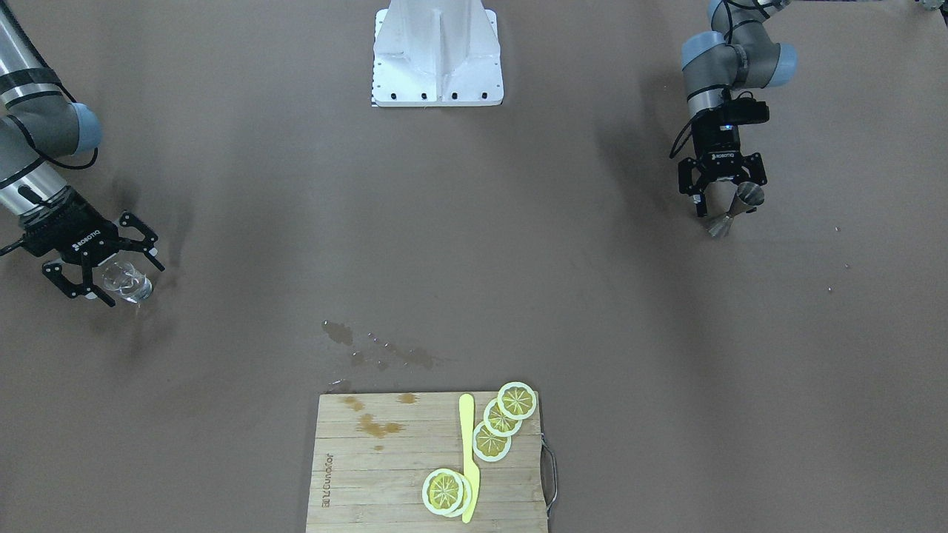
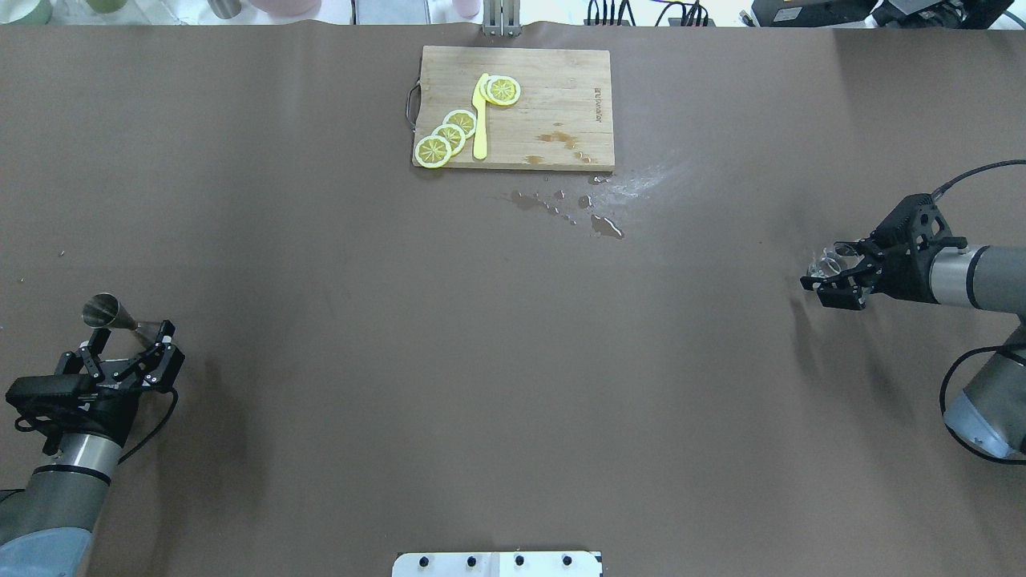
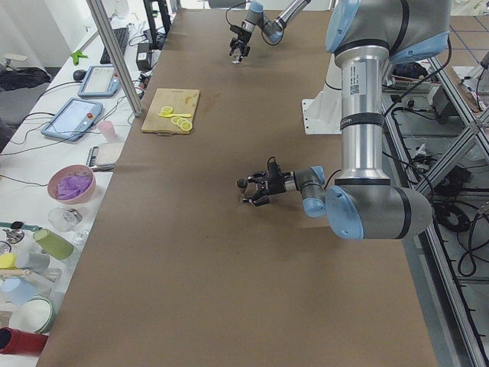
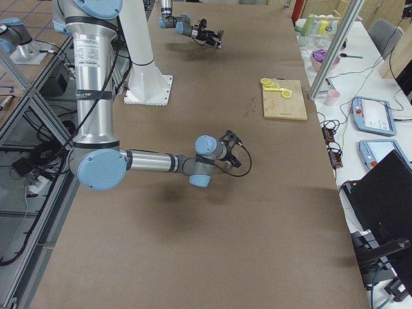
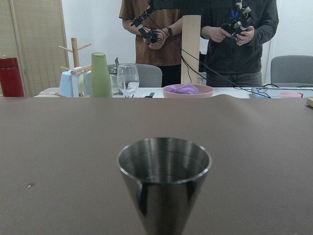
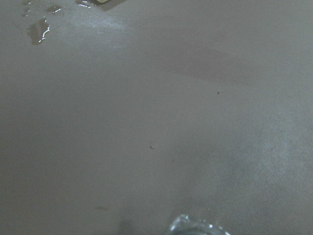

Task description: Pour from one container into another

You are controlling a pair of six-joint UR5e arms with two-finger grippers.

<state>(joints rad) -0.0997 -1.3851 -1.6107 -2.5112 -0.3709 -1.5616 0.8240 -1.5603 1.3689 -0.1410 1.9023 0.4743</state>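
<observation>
The small clear glass has a round body (image 1: 129,283). My right gripper should grab the glass there to pour from one container into another.
A steel jigger (image 2: 104,311) stands upright at the table's left end, and it fills the middle of the left wrist view (image 5: 164,181). My left gripper (image 2: 130,330) is open, level with the table, with the jigger (image 1: 746,195) between its spread fingers. At the right end stands a small clear glass (image 2: 826,263). My right gripper (image 2: 819,268) is open and tilted downward, its fingers on either side of the glass (image 1: 126,281). Only the glass rim (image 6: 195,229) shows at the bottom of the right wrist view.
A wooden cutting board (image 2: 561,88) at the far middle carries lemon slices (image 2: 449,135) and a yellow knife (image 2: 480,116). Spilled liquid (image 2: 605,226) lies on the brown table in front of the board. The robot's white base (image 2: 497,564) is at the near edge.
</observation>
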